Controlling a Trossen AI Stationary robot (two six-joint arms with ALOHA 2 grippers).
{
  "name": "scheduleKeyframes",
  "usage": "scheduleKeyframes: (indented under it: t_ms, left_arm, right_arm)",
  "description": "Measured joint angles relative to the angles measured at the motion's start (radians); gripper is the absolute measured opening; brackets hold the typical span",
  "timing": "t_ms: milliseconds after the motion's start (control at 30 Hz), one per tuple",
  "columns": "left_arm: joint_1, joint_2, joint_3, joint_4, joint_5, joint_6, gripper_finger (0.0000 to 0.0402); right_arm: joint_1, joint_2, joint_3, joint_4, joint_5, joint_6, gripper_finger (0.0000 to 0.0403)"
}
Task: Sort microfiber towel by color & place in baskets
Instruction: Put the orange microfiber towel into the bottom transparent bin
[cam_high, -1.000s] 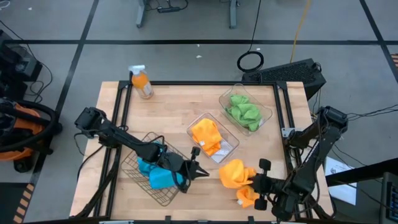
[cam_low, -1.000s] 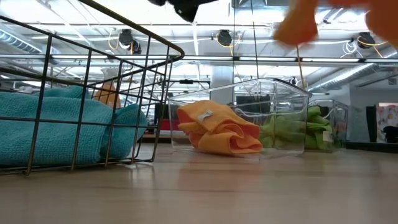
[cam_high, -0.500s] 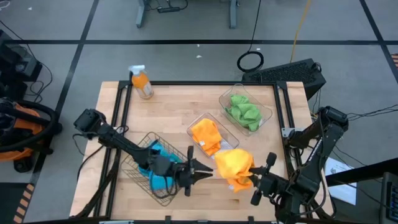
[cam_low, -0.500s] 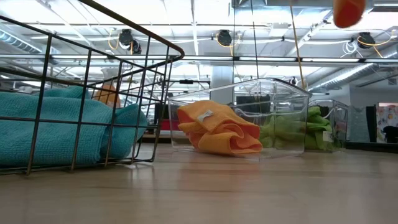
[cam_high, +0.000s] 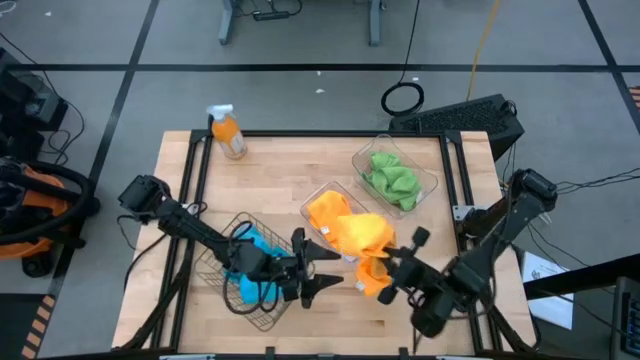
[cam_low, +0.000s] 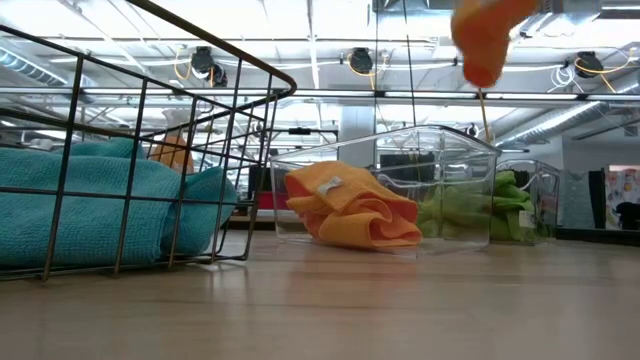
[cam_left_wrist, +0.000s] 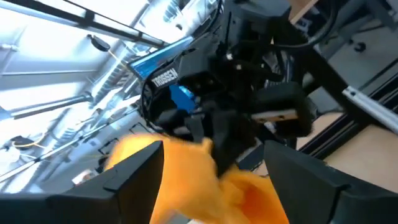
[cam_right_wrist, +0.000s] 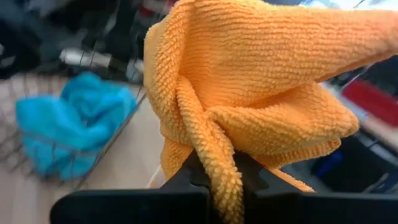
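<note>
The orange towel should stay in my right gripper for now, because the towel's end (cam_high: 373, 278) hangs past the rim of the clear tub that already has an orange towel in it. I should move my right gripper about 6 cm across, toward that tub, before letting go.
My right gripper (cam_high: 380, 268) is shut on an orange microfiber towel (cam_high: 362, 234), held in the air over the near end of the middle clear tub (cam_high: 318, 196). That tub has another orange towel (cam_high: 328, 212) lying in it. My left gripper (cam_high: 326, 268) stands open and empty just left of the held towel, beside the wire basket (cam_high: 222, 252), which holds blue towels (cam_high: 252, 268). The far clear tub (cam_high: 428, 180) holds green towels (cam_high: 392, 178). In the low view the held towel (cam_low: 488, 34) hangs at the top. My right gripper pinches a bunched fold (cam_right_wrist: 212, 154) of the orange towel between its two fingers, several layers together. The rest of the cloth bulges out beyond the fingertips (cam_right_wrist: 186, 177) in a loose wad. The towel is lifted clear of table and tub.
An orange spray bottle (cam_high: 228, 132) stands at the table's far left corner. Bare wood lies between the bottle and the tubs and along the near edge. A dark box (cam_high: 470, 118) sits just off the far right corner.
My right gripper has carried the orange towel up and from the near right corner toward the middle tub, the cloth staying bunched. My left gripper has tipped upward, rolled, and opened next to the basket.
</note>
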Motion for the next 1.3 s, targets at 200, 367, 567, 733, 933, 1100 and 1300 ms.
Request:
scheduleKeyframes:
  t_ms: [200,367,567,733,933,1100,1300]
  left_arm:
    - [0.031,0.000,0.000,-0.018,0.003,0.049,0.0286]
    - [0.093,0.000,0.000,-0.119,-0.079,-0.038,0.0286]
    - [0.164,0.000,0.000,-0.223,-0.070,-0.218,0.0274]
    - [0.179,0.000,0.000,-0.233,0.082,-0.329,0.0267]
    - [0.178,0.000,0.000,-0.217,0.070,-0.499,0.0267]
    - [0.178,0.000,0.000,-0.234,0.006,-0.579,0.0281]
    - [0.158,0.000,0.000,-0.319,0.003,-0.533,0.0327]
  right_arm:
    - [-0.105,0.000,0.000,0.088,-0.185,-0.137,0.0009]
    - [-0.143,0.000,0.000,0.219,-0.199,-0.314,0.0009]
    - [-0.161,0.000,0.000,0.345,-0.196,-0.473,0.0015]
    - [-0.175,0.000,0.000,0.401,-0.193,-0.546,0.0031]
    - [-0.212,0.000,0.000,0.403,-0.191,-0.582,0.0032]
    - [-0.241,0.000,0.000,0.402,-0.186,-0.616,0.0030]
    - [-0.256,0.000,-0.001,0.400,-0.192,-0.655,0.0030]
